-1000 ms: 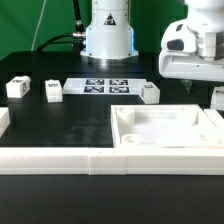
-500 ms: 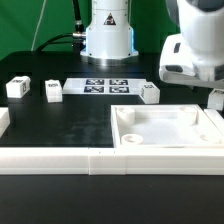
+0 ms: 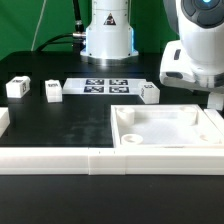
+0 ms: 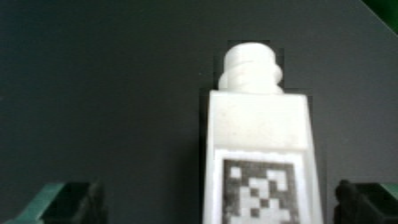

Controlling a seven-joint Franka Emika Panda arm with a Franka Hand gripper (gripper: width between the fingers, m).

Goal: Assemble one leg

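Note:
I need to close my gripper on the leg: its dark fingers are on either side of the white leg's tagged part (image 4: 263,190), so they would hold the leg if they closed now.
In the wrist view a white leg (image 4: 260,130) with a threaded tip and a black-and-white tag lies on the black table, between my gripper's (image 4: 210,202) two dark fingertips (image 4: 64,200). There is a gap on each side, so the jaws stand open and not touching it. In the exterior view my gripper (image 3: 214,98) hangs low at the far right, behind the big white tray-like part (image 3: 170,142); the leg under it is partly hidden there. Three more legs lie on the table: two at the exterior view's left (image 3: 17,88) (image 3: 53,91) and one by the tray (image 3: 150,93).
The marker board (image 3: 103,86) lies at the back in the middle, before the robot base (image 3: 107,35). A long white rail (image 3: 60,161) runs along the front edge, with a white block (image 3: 3,122) at the exterior view's left.
My arm has moved down, closer to the table behind the tray. The loose legs and the tray have not moved.

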